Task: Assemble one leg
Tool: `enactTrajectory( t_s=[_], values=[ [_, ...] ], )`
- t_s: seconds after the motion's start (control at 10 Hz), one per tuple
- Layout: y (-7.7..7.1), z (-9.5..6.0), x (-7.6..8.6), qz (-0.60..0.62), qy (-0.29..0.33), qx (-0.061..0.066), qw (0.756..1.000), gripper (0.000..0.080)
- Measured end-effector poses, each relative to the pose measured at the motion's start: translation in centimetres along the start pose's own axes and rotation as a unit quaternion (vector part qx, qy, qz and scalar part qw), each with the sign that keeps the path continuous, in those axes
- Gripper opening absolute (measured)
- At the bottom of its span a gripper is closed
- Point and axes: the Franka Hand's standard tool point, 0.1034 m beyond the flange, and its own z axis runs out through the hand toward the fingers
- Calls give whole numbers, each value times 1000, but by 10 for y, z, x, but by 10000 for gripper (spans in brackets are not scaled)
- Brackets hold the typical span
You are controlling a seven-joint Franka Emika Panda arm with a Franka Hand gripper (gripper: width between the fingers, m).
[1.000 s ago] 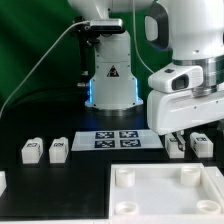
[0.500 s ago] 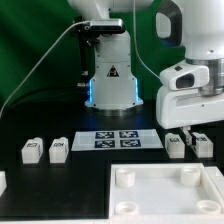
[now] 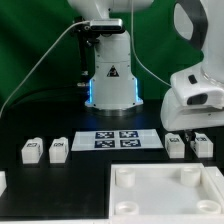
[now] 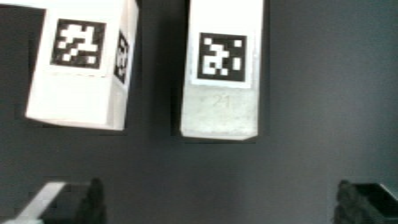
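My fingers are past the outer end of the white leg (image 4: 221, 127) and would miss; my gripper should move about 4 cm down and about 3 cm back toward my base over the leg first, then close.
Four white legs with marker tags lie on the black table: two at the exterior view's left (image 3: 32, 150) (image 3: 59, 149) and two at its right (image 3: 175, 146) (image 3: 201, 145). My gripper hangs higher than the right pair and just past its outer ends; a dark fingertip shows below the hand in the exterior view. In the wrist view the two legs (image 4: 84, 65) (image 4: 226, 70) lie side by side on the base side of my gripper (image 4: 217, 205). Its dark fingertips (image 4: 71, 203) stand wide apart with only bare table between them. It is open and empty.
The large white square board with round corner sockets (image 3: 165, 196) lies in the foreground. The marker board (image 3: 117, 138) lies in front of the arm's base (image 3: 110, 80). A white part shows at the exterior view's left edge (image 3: 3, 182).
The arm has moved toward the exterior view's right and slightly up, and its fingers are now just past the outer ends of the right pair of legs. The legs have not moved.
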Motion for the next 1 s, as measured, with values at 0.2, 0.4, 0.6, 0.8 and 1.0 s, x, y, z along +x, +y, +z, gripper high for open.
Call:
enactTrajectory(
  t_s=[0.2,0.4,0.6,0.8,1.0],
  values=[
    [-5,10,3,-2,-75,-4,997,649],
    [-5,10,7,-3,-92,-2,996,649],
    [-5,12,6,-2,-91,-3,996,649],
    [-10,26,1,-4,-92,-6,996,649],
    [-11,42,-4,-6,-90,-9,996,649]
  ],
)
